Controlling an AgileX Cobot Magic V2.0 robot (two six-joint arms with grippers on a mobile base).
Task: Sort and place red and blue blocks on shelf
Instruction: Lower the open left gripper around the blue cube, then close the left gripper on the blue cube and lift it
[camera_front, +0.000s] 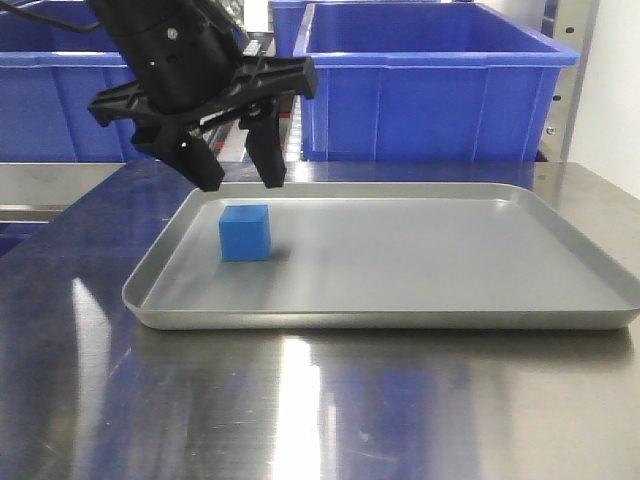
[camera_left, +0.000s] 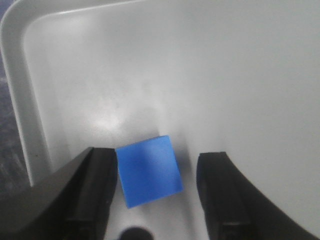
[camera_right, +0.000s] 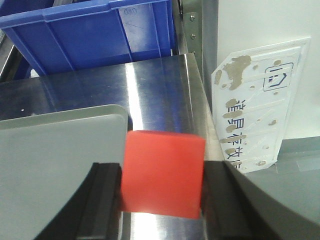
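Observation:
I will grab the blue block (camera_front: 245, 232) by its opposite sides with my left gripper next. Then I can sort it onto the shelf.
The blue block (camera_front: 245, 232) sits in the left part of the grey tray (camera_front: 380, 318). My left gripper (camera_front: 240, 178) hangs open just above it. In the left wrist view the blue block (camera_left: 149, 170) lies between the two black fingers (camera_left: 95, 190), close to the left one and apart from the right one. My right gripper (camera_right: 162, 172) is shut on the red block (camera_right: 162, 165), held over the steel top just past the tray's corner (camera_right: 60, 150). The shelf upright (camera_right: 192, 30) stands behind. The right gripper is out of the front view.
Big blue bins (camera_front: 430, 80) stand behind the tray, with a perforated shelf upright (camera_front: 575, 80) at the right. The tray rests on a steel surface (camera_front: 300, 410). A white placard (camera_right: 260, 105) leans beyond the surface's right edge, near a blue bin (camera_right: 90, 35).

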